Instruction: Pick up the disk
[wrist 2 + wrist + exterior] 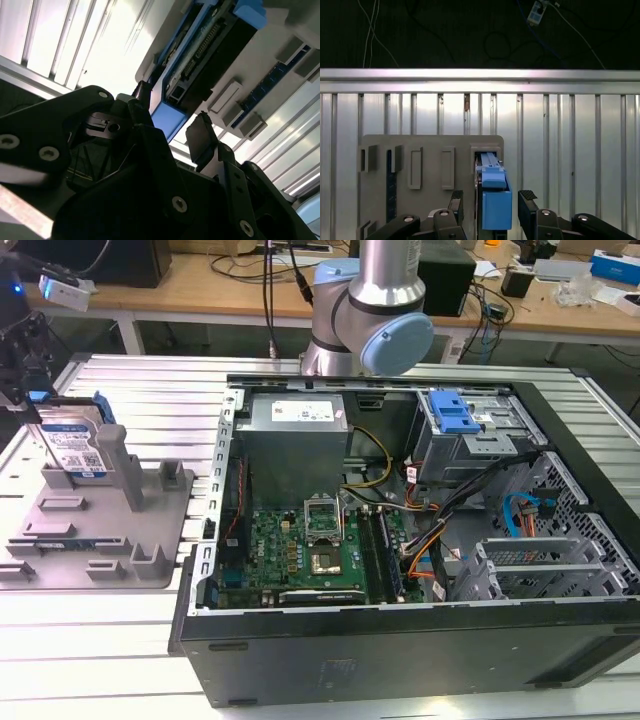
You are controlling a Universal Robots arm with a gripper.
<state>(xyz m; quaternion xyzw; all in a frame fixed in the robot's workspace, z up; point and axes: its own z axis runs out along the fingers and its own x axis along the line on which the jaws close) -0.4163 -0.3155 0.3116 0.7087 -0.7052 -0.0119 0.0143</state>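
Observation:
My fingers reach down around the disk's blue end (496,209), so it is time for my gripper to close on that end now.
The disk (76,445) stands on edge in a slot of the grey fixture (110,530), at the exterior view's left, its white-and-blue label facing out. My gripper (35,415) hangs right over it at that view's left edge. In the first wrist view the disk's blue end (496,202) lies between my two black fingers (527,197), and a small gap shows on each side. The gripper (491,199) is open and straddles the disk without touching it. The second wrist view shows the same: the disk (210,45) runs away from the gripper (172,117), its blue rail between the fingertips.
An open computer case (400,540) takes up the middle and the exterior view's right, with a blue-latched drive cage (455,420) inside. The arm's base (370,310) rises behind it. The fixture's upright posts (120,460) stand beside the disk. All rests on a slatted aluminium table (140,380).

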